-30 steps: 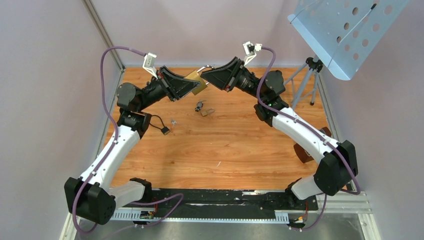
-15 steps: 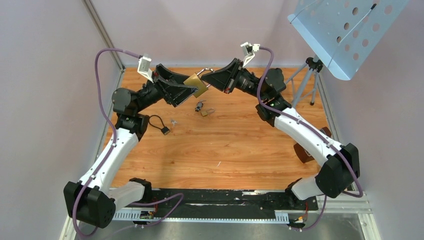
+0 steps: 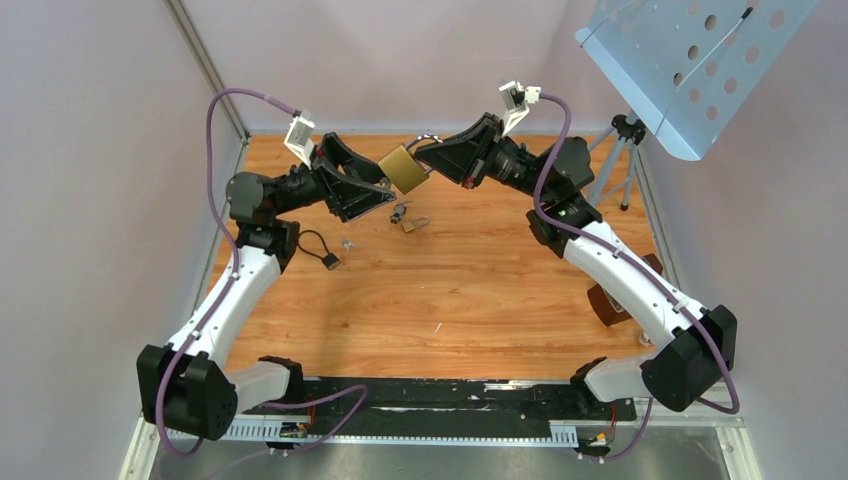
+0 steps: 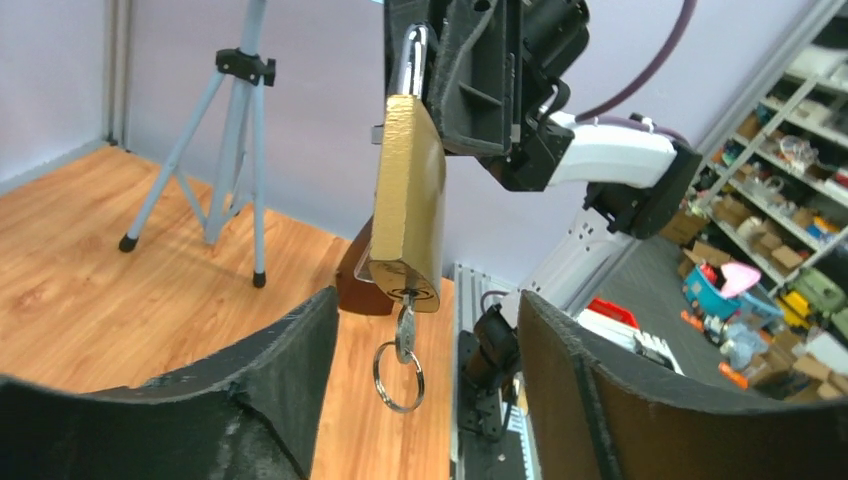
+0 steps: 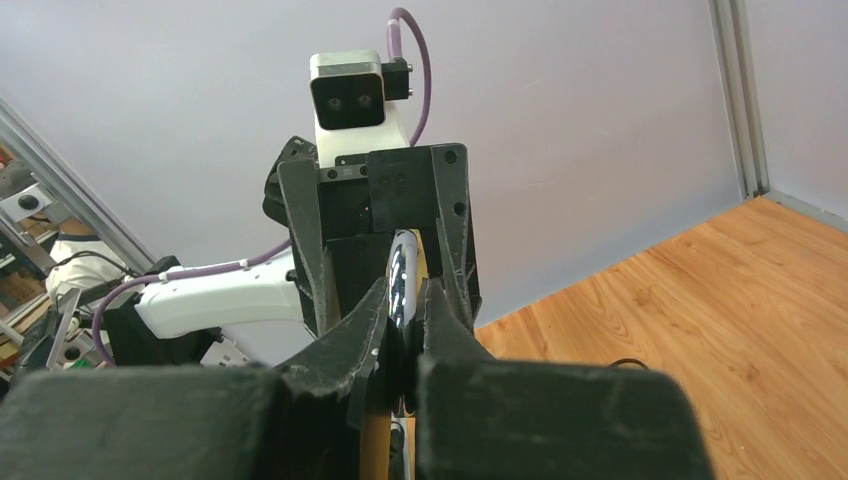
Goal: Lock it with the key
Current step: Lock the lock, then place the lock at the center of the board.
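Note:
My left gripper will next take hold of the key by its flat head near the ring (image 3: 385, 183) (image 4: 405, 336). Then it can pull the key straight out of the padlock's keyhole.
A brass padlock (image 3: 405, 168) hangs in the air at the back of the table. My right gripper (image 3: 432, 157) is shut on its silver shackle (image 5: 400, 285), as the right wrist view (image 5: 402, 340) shows. In the left wrist view the padlock (image 4: 405, 200) hangs upright, with a key (image 4: 405, 330) in its bottom keyhole and a key ring (image 4: 398, 375) dangling below. My left gripper (image 4: 425, 380) is open, its fingers (image 4: 290, 370) either side of the key and apart from it. In the top view the left gripper (image 3: 380, 188) sits just left of the padlock.
A small padlock with keys (image 3: 405, 217), a loose key (image 3: 347, 243) and a black tag on a cord (image 3: 330, 262) lie on the wooden table (image 3: 450, 300). A tripod (image 3: 615, 165) holding a perforated tray (image 3: 690, 60) stands back right. A brown object (image 3: 605, 305) lies at the right edge.
My left gripper has moved slightly to the front, still close to the padlock and key. My right gripper has shifted slightly right with the padlock.

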You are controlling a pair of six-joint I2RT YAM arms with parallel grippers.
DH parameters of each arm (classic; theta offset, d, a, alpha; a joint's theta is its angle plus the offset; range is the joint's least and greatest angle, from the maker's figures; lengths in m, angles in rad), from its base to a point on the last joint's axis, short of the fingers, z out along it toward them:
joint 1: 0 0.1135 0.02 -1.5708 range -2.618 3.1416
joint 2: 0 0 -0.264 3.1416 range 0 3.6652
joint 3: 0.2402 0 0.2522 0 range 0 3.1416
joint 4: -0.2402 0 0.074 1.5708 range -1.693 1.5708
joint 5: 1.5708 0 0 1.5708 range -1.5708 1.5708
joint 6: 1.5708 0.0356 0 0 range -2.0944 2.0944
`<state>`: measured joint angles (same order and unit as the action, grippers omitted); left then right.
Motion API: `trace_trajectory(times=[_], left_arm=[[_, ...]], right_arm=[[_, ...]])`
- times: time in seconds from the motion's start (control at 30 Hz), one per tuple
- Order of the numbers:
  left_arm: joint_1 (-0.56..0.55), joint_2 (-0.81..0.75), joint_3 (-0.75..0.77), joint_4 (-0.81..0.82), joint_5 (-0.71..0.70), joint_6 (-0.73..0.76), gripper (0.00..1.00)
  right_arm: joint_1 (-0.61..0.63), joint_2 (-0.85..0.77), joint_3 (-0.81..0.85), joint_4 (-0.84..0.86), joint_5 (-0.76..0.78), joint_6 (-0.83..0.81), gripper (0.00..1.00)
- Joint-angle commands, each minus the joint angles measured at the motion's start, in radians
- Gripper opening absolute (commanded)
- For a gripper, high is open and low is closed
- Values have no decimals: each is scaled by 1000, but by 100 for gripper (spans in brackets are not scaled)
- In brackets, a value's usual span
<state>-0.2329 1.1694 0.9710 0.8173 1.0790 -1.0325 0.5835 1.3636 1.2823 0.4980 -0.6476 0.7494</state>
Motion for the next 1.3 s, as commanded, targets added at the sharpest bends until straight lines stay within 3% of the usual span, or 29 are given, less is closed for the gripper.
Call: trace_trajectory(times=[0.0,0.1,0.3,0.47,0.7,1.0,1.27], left_arm=[[6,9,4,153,89,-89,68],[7,7,0,150,90,-87,51],[10,-14,2,29,111,-7,32],[15,-42,30,-184,128,153,1],[21,-104,67,-443,96,402,0],[38,-115,67,-551,125,471,0],[22,-25,31,-725,-94,540,0]], right_arm=[[-3,-55,40,131,0,-2,0],[-3,-56,36,135,1,-5,0],[-2,-68,23,143,13,-17,0],[-2,-83,12,143,30,-33,0],[-2,-119,-24,148,77,-74,0],[-33,-181,-67,132,167,-119,0],[-66,-183,-65,-210,406,-162,0]])
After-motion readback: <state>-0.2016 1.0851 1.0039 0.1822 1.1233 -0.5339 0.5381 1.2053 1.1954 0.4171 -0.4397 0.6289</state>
